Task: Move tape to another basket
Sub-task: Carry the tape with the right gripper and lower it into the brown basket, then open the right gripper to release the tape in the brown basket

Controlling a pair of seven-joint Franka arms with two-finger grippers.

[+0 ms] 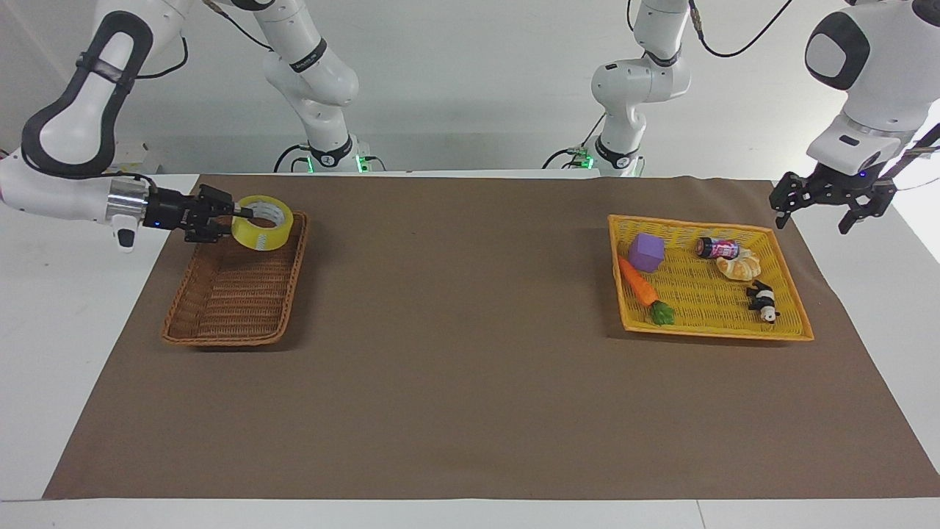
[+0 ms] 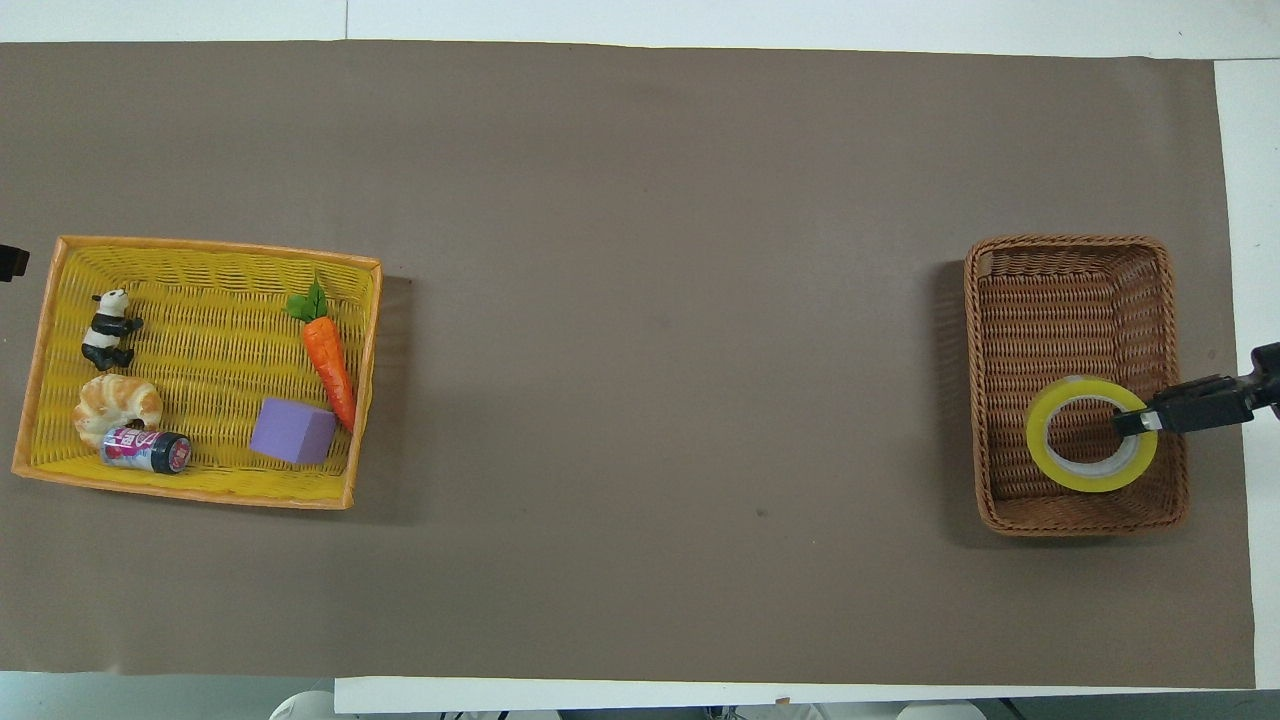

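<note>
My right gripper needs to lower the yellow tape [image 2: 1042, 438] deeper into the brown basket before it lets go. The tape is hanging above the bottom of the basket, near the height of the basket's rim.
The tape [image 1: 262, 222], a yellow roll with a pale core, hangs over the end of the brown wicker basket [image 1: 228, 294] nearer the robots, well above its rim. My right gripper [image 1: 242, 214] reaches in from the table's side and is shut on the roll's wall, one finger inside the ring. From overhead the tape [image 2: 1040, 442] covers the basket [image 2: 1060, 300] floor near its robot-side corner, with the right gripper [image 2: 1135, 422] at the ring's edge. My left gripper [image 1: 826, 218] waits open and holds nothing, in the air just off the left arm's end of the mat.
A shallow yellow tray [image 1: 712, 334] near the left arm's end holds a carrot [image 1: 637, 283], a purple cube [image 1: 646, 252], a small can [image 1: 716, 247], a croissant [image 1: 740, 266] and a panda figure [image 1: 764, 301]. Bare brown mat [image 1: 455, 330] lies between tray and basket.
</note>
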